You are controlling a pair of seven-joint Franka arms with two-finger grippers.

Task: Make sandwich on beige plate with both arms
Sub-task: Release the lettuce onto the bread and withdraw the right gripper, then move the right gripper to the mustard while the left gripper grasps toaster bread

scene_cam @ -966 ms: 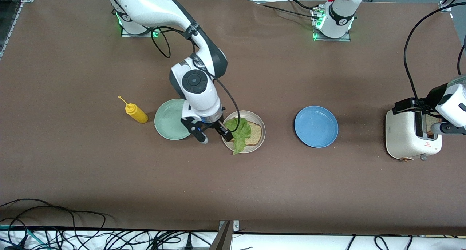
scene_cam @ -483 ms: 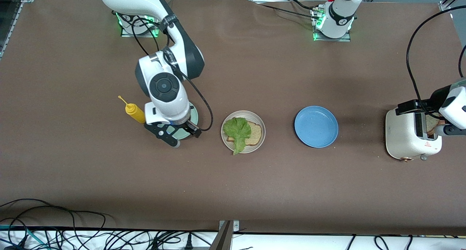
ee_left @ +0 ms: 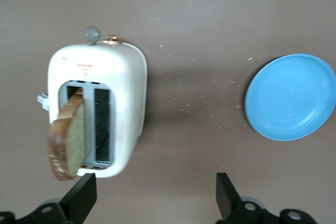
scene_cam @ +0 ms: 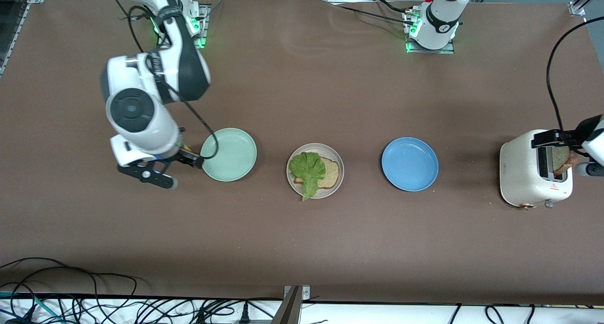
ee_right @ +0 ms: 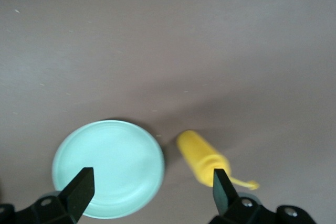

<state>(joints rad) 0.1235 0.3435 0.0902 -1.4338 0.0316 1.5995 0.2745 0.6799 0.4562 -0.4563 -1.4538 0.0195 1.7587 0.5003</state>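
Observation:
I should next grip the bread slice by its raised end [ee_left: 64, 153] with my left gripper to make the sandwich, since the toaster slot [ee_left: 79, 90] hugs the slice's lower part.
The beige plate [scene_cam: 293, 183] holds one brown bread slice [scene_cam: 331, 174] with a green lettuce leaf [scene_cam: 309, 170] lying on it. A second bread slice [scene_cam: 561, 159] sticks up, tilted, out of a slot of the white toaster [scene_cam: 524, 173]; it also shows in the left wrist view [ee_left: 68, 140]. My left gripper [scene_cam: 564, 153] is open and empty above the toaster [ee_left: 123, 77]. My right gripper [scene_cam: 181, 172] is open and empty, over the table between the mint-green plate [ee_right: 107, 169] and the yellow bottle [ee_right: 202, 163].
The mint-green plate [scene_cam: 229, 154] lies beside the beige plate toward the right arm's end. The blue plate [scene_cam: 409, 163] lies between the beige plate and the toaster and also shows in the left wrist view [ee_left: 291, 98]. The right arm hides most of the yellow bottle in the front view.
My right gripper left the lettuce on the bread and moved away past the mint-green plate toward the right arm's end. My left gripper drew back from the toaster; the slice there stands more exposed.

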